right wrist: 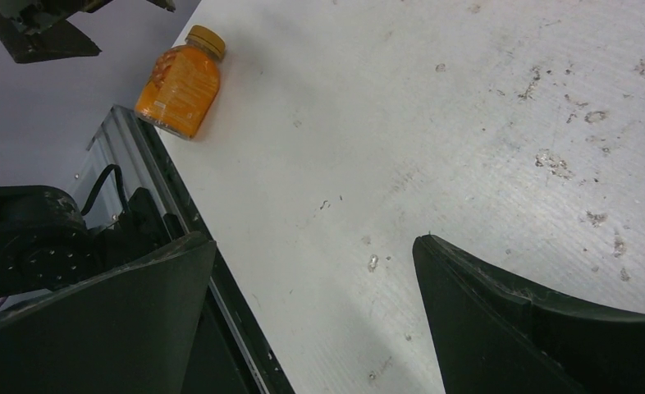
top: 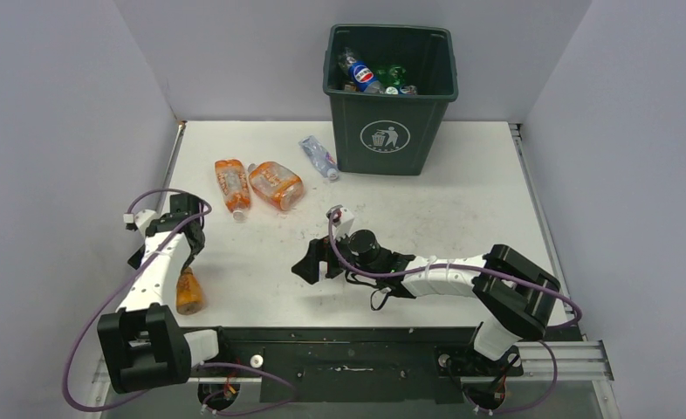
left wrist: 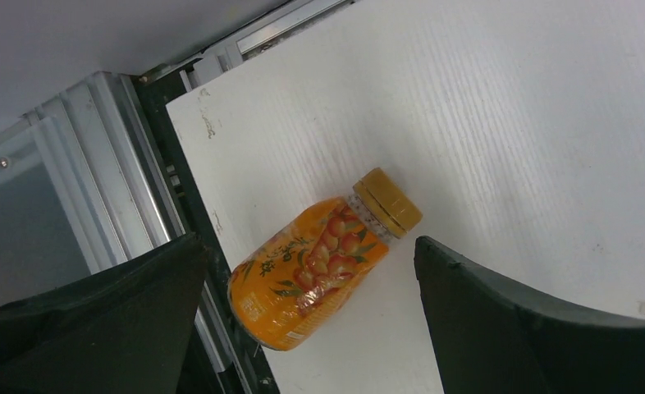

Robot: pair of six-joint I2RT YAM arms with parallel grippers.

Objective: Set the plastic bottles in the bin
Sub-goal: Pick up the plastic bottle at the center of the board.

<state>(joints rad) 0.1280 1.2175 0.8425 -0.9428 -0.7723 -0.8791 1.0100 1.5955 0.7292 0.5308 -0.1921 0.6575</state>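
My left gripper will hand the small orange bottle (top: 188, 292) to my right gripper for the bin (top: 390, 131), so it will grab the bottle across its body and leave the gold cap end free.
The dark green bin (top: 390, 131) stands at the back of the table with a blue-labelled bottle (top: 360, 72), a green one and others inside. Two orange bottles (top: 231, 185) (top: 277, 184) and a clear crushed bottle (top: 318, 157) lie left of it. A small orange bottle (top: 188, 292) with a gold cap lies at the table's front left edge. My left gripper (top: 167, 253) hovers open above it; the bottle (left wrist: 323, 267) shows between the fingers, untouched. My right gripper (top: 315, 260) is open and empty over mid-table (right wrist: 315, 245); the orange bottle (right wrist: 180, 80) lies far from it.
Grey walls close in the table on the left, right and back. The black frame and metal rail (left wrist: 98, 189) run along the front edge right beside the small orange bottle. The right arm (top: 462, 275) lies across the front right of the table.
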